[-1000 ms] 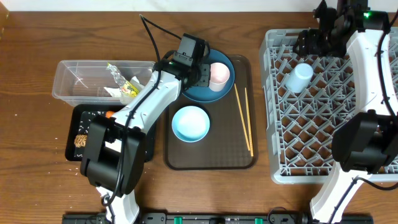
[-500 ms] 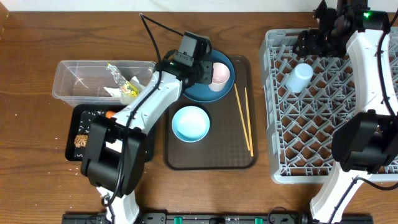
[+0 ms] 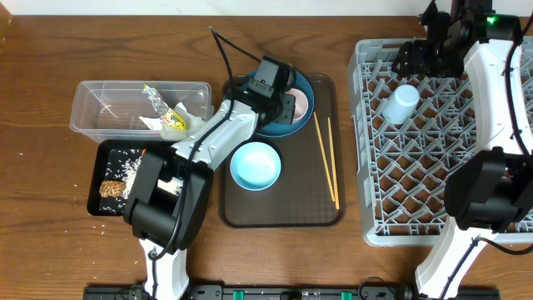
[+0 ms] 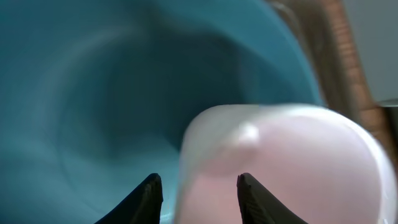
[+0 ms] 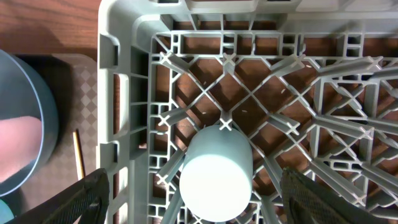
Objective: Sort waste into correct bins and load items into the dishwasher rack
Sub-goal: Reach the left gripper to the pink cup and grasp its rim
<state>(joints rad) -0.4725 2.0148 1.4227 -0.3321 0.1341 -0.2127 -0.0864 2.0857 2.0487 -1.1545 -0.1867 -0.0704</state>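
Observation:
I should grab the pinkish-white cup (image 4: 292, 162) by its rim with my left gripper, one finger inside, so the cup's base end stays free to hand over to my right gripper.
My left gripper (image 3: 281, 93) hangs low over the big dark blue plate (image 3: 265, 127) on the brown tray. In the left wrist view it (image 4: 199, 198) is open astride the rim of the pinkish-white cup (image 4: 292, 162), one finger outside over the plate (image 4: 93, 93) and one inside. My right gripper (image 5: 199, 208) stands wide open above the upturned light blue cup (image 5: 216, 180) in the dishwasher rack (image 3: 450, 192). On the tray lie the light blue bowl (image 3: 255, 165) and two chopsticks (image 3: 326, 158).
The clear tub (image 3: 108, 108) at the left holds the silver-yellow wrapper (image 3: 169, 110) and white paper. The black tray (image 3: 97, 171) in front of it holds a brown lump (image 3: 109, 188) and rice grains (image 3: 129, 165). The brown serving tray (image 3: 283, 212) sits mid-table.
My left arm has swung right over the plate, bringing its jaws down around the pinkish-white cup's rim. The right arm has not moved.

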